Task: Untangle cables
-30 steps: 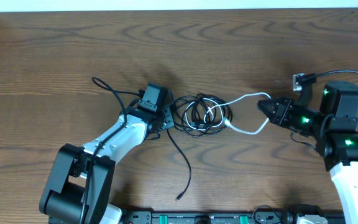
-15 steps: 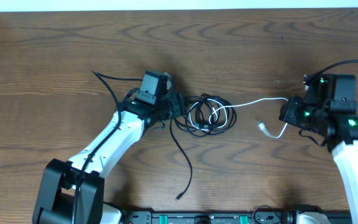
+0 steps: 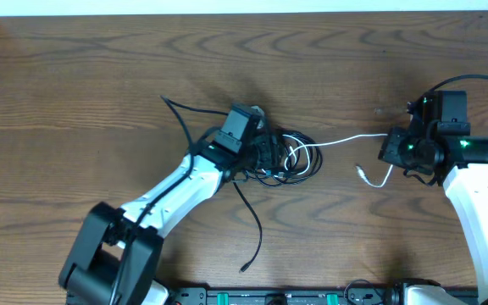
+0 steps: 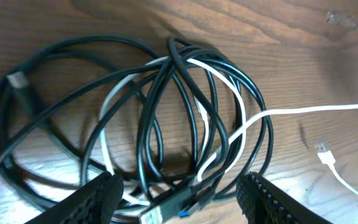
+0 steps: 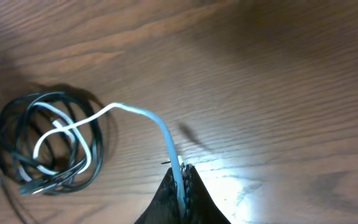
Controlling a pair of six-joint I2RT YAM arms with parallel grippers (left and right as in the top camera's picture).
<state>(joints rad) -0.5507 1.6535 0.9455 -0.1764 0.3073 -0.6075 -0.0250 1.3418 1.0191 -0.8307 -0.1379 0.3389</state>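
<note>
The looped white cable needs to stay free to slip from the coil (image 5: 48,143). My left gripper should grab the tangle by its bunched black cable pieces next.
A tangle of black cables (image 3: 282,157) with a white cable (image 3: 346,140) looped through it lies mid-table. My left gripper (image 3: 265,155) is open over the tangle's left side; in the left wrist view its fingers (image 4: 95,198) straddle black strands and a blue-tipped USB plug (image 4: 169,210). My right gripper (image 3: 392,146) is shut on the white cable (image 5: 166,140), which runs from the coil (image 5: 48,143) to the jaws. Its free end with a small plug (image 3: 361,172) hangs below the gripper and also shows in the left wrist view (image 4: 325,152).
A loose black cable tail (image 3: 252,224) runs from the tangle toward the front edge. The left arm's own black wire (image 3: 180,114) sticks out up-left behind it. The right arm's own thick wire (image 3: 473,80) arcs at the far right.
My left gripper has moved right, from beside the tangle to over its left side. My right gripper has pulled the white cable rightward, drawing it straighter.
</note>
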